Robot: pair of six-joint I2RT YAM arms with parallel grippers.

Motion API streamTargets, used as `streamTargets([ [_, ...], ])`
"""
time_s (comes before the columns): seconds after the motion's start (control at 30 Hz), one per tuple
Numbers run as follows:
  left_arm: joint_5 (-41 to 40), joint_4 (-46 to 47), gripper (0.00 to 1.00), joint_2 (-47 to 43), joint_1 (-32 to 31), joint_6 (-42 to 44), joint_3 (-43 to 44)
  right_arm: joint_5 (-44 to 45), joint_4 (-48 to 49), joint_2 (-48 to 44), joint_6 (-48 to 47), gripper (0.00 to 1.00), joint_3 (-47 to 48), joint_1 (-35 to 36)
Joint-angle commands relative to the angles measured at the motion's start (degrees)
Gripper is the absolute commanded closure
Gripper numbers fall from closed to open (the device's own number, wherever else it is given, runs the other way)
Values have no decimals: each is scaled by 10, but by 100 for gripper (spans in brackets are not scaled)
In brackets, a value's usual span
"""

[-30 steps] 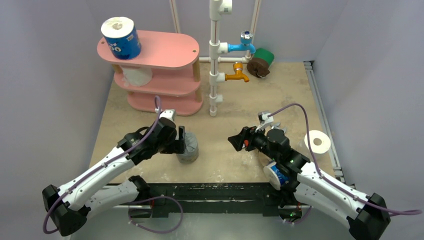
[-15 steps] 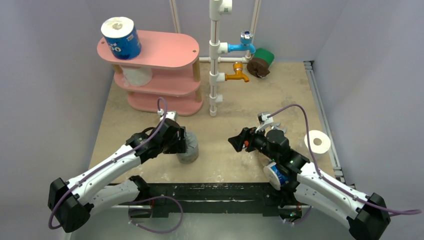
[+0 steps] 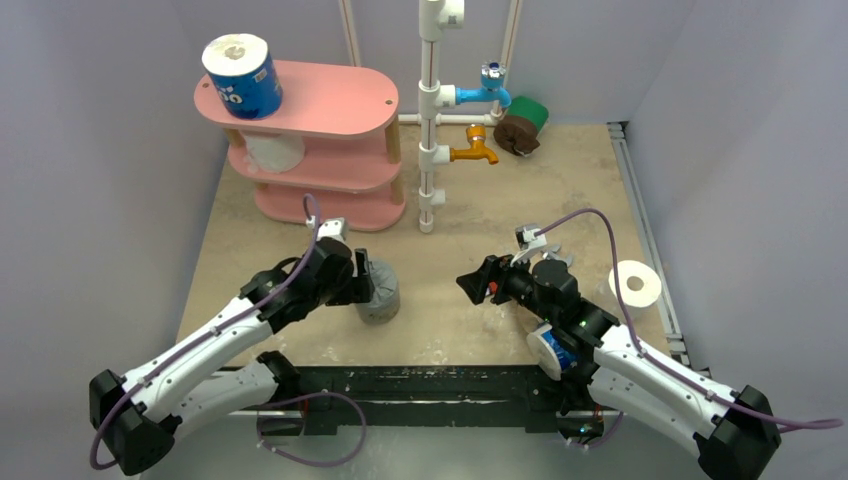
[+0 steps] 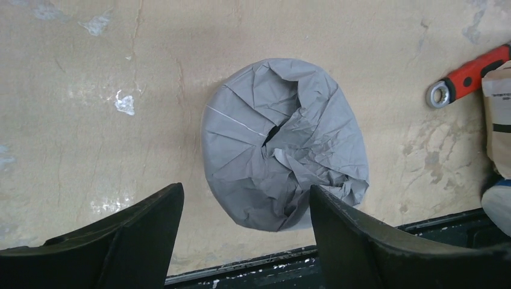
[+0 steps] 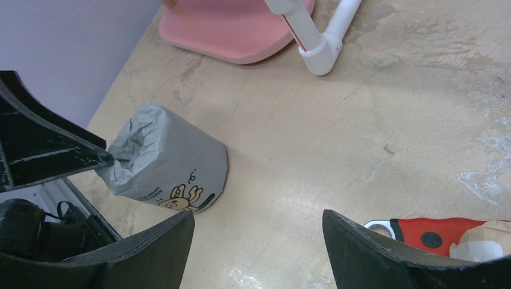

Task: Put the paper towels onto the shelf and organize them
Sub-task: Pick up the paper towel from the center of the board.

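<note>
The left gripper grabs the grey-wrapped roll by its side (image 3: 379, 284) beside its crumpled hollow next, which leaves its base free to rest on the shelf (image 3: 330, 100).
A grey-wrapped paper towel roll (image 3: 379, 294) stands upright on the table, its crumpled top (image 4: 283, 141) facing the left wrist camera. My left gripper (image 3: 361, 279) is open over it (image 4: 244, 214). The right finger (image 4: 373, 241) is at the roll's edge and the left finger (image 4: 126, 232) stands apart from it. My right gripper (image 3: 468, 284) is open and empty (image 5: 259, 235), pointing at the grey roll (image 5: 166, 162). The pink shelf (image 3: 330, 100) holds a blue roll (image 3: 242, 76) on top and a white roll (image 3: 273, 151) on its middle tier.
A bare white roll (image 3: 636, 284) lies right of the right arm and a blue roll (image 3: 552, 348) sits under it. A green (image 3: 531, 112) and brown (image 3: 516, 134) roll lies right of the taps, by the back wall. A red-handled wrench (image 5: 446, 232) lies beside a brown-wrapped roll (image 4: 498, 108).
My left arm has shifted slightly at the grey roll and its jaws have narrowed a little. The roll has been nudged slightly right, and the right arm has not moved.
</note>
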Motion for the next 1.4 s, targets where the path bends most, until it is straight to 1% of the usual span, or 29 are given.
streamTargets([
  [0.0, -28, -25, 24, -35, 4, 13, 37, 7, 15, 1, -1, 21, 1, 1],
  [0.17, -45, -27, 23, -21, 7, 16, 47, 7, 15, -1, -1, 21, 1, 2],
  [0.43, -34, 10, 26, 57, 27, 11, 24, 5, 12, -3, -1, 21, 0, 1],
  [0.63, -16, 42, 29, 82, 35, 11, 9, 5, 10, -8, -1, 21, -2, 1],
  [0.93, -3, 62, 40, 100, 36, 7, -10, 4, 12, -9, 0, 21, -6, 1],
  [1.07, 4, 70, 43, 110, 36, 5, -17, 5, 12, -10, 0, 21, -6, 1],
  [1.17, 8, 76, 48, 115, 36, 4, -20, 6, 12, -11, 0, 21, -6, 2],
  [1.37, 8, 79, 61, 116, 36, 6, -24, 5, 13, -10, 1, 21, -8, 1],
])
